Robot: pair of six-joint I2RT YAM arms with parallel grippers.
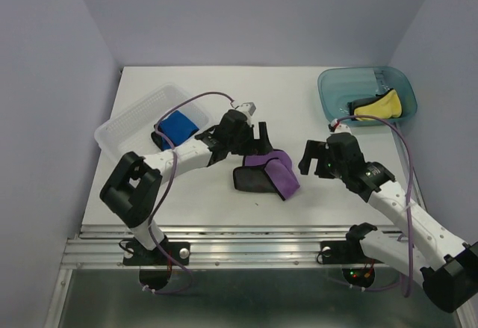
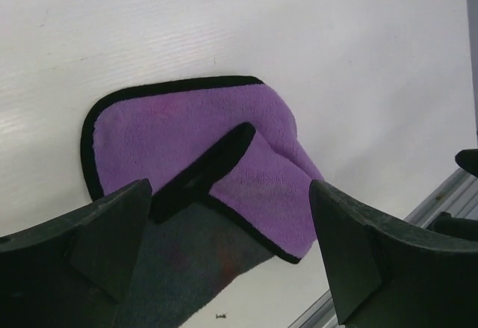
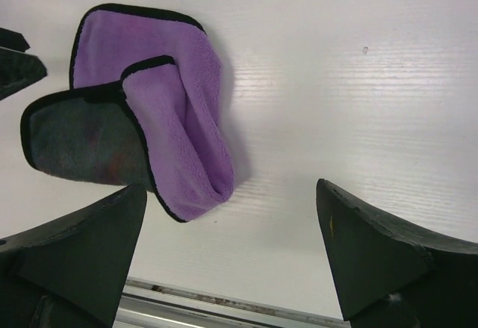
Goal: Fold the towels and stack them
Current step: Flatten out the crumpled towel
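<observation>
I need to pick up the purple towel next with my left gripper by its folded-over black edge (image 1: 271, 160) (image 2: 221, 156). Then both grippers can spread it flat for folding.
The purple towel (image 1: 270, 172) lies crumpled and partly folded on the table centre, its black reverse showing at the left; it also shows in the left wrist view (image 2: 187, 130) and the right wrist view (image 3: 187, 134). My left gripper (image 1: 258, 140) is open and empty, just above the towel's far-left side. My right gripper (image 1: 308, 158) is open and empty, just right of the towel. A folded blue towel (image 1: 178, 128) lies in the clear plastic tray (image 1: 134, 115). A yellow towel (image 1: 381, 106) lies bunched in the teal tub (image 1: 336, 89).
The tray stands at the back left and the tub at the back right. A metal rail (image 1: 246, 232) runs along the table's near edge. Grey walls close in on the left, back and right.
</observation>
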